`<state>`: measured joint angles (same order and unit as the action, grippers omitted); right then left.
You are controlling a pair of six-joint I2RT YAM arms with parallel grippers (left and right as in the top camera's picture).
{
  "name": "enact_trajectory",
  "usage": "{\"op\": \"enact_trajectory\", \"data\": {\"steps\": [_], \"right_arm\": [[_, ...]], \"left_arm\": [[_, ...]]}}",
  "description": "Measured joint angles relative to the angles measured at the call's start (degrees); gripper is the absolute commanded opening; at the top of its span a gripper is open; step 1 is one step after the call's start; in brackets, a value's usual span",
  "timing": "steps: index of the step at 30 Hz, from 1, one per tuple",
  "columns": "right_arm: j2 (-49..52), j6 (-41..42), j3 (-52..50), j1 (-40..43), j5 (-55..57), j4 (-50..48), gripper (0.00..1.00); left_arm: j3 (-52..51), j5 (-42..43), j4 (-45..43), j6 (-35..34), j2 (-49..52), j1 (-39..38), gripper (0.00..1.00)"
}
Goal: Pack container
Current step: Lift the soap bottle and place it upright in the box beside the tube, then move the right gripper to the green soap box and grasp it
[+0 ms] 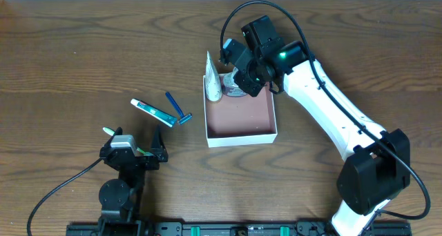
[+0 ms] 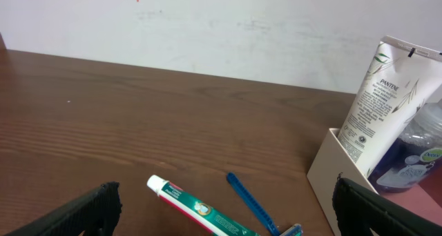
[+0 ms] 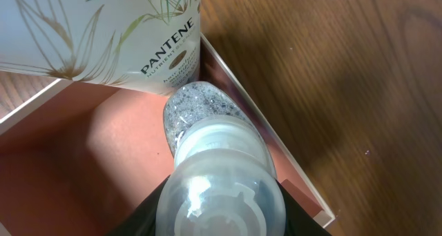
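Note:
The base of the clear bottle [image 1: 235, 85] is inside the container's sides and the bottle would stand beside the Pantene tube, so it is time for my right gripper to open.
The container [image 1: 242, 138] is a shallow white-walled box with a reddish-brown floor, mid-table. A white Pantene tube [image 1: 213, 81] stands in its back left corner. My right gripper [image 1: 247, 77] is shut on a clear bottle [image 1: 235, 85] with speckled contents, held in the back of the container beside the tube. In the right wrist view the bottle [image 3: 214, 167] fills the jaws [image 3: 217, 219], its end near the container wall [image 3: 276, 146] and the tube [image 3: 117, 36]. My left gripper [image 1: 131, 148] is open and empty near the front left.
A green-and-white toothpaste tube [image 1: 152, 112] and a blue razor [image 1: 177, 108] lie on the wooden table left of the container. Both show in the left wrist view, toothpaste [image 2: 200, 210] and razor [image 2: 252, 203], ahead of the open jaws [image 2: 228, 198].

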<state>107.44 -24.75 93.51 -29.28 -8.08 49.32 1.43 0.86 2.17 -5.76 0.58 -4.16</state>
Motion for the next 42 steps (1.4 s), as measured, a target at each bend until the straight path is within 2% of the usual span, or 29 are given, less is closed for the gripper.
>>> {"op": "enact_trajectory", "data": {"steps": [4, 5, 6, 8, 10, 13, 26, 33, 38, 42], "right_arm": [[0.0, -0.37, 0.0, 0.0, 0.0, -0.02, 0.05], [0.0, -0.44, 0.0, 0.0, 0.0, -0.04, 0.16], [0.0, -0.48, 0.0, 0.0, 0.0, -0.04, 0.36], [0.0, -0.55, 0.0, 0.0, -0.02, -0.11, 0.63], [-0.02, -1.03, 0.02, 0.0, -0.09, -0.9, 0.73], [-0.02, -1.27, 0.02, 0.0, 0.02, -1.16, 0.77], [-0.02, 0.57, 0.26, 0.0, -0.09, -0.87, 0.77], [-2.27, 9.97, 5.77, 0.0, -0.02, 6.75, 0.77], [-9.66, 21.64, 8.94, 1.22, 3.98, 13.66, 0.78], [-13.29, 30.38, 9.88, 5.22, 7.1, 21.24, 0.79]], "left_arm": [[0.0, 0.0, 0.0, 0.0, 0.0, 0.0, 0.98], [0.0, 0.0, 0.0, 0.0, 0.0, 0.0, 0.98], [0.0, 0.0, 0.0, 0.0, 0.0, 0.0, 0.98], [0.0, -0.02, 0.0, 0.0, 0.0, 0.0, 0.98], [0.0, 0.0, 0.02, 0.0, 0.0, 0.0, 0.98], [0.0, -0.02, 0.0, 0.0, 0.0, 0.0, 0.98], [0.0, -0.02, 0.0, 0.0, 0.0, 0.0, 0.98], [0.0, 0.0, 0.0, 0.0, 0.0, 0.0, 0.98], [0.0, 0.0, 0.0, 0.0, 0.0, 0.0, 0.98], [0.0, -0.02, 0.0, 0.0, 0.0, 0.0, 0.98]]}}
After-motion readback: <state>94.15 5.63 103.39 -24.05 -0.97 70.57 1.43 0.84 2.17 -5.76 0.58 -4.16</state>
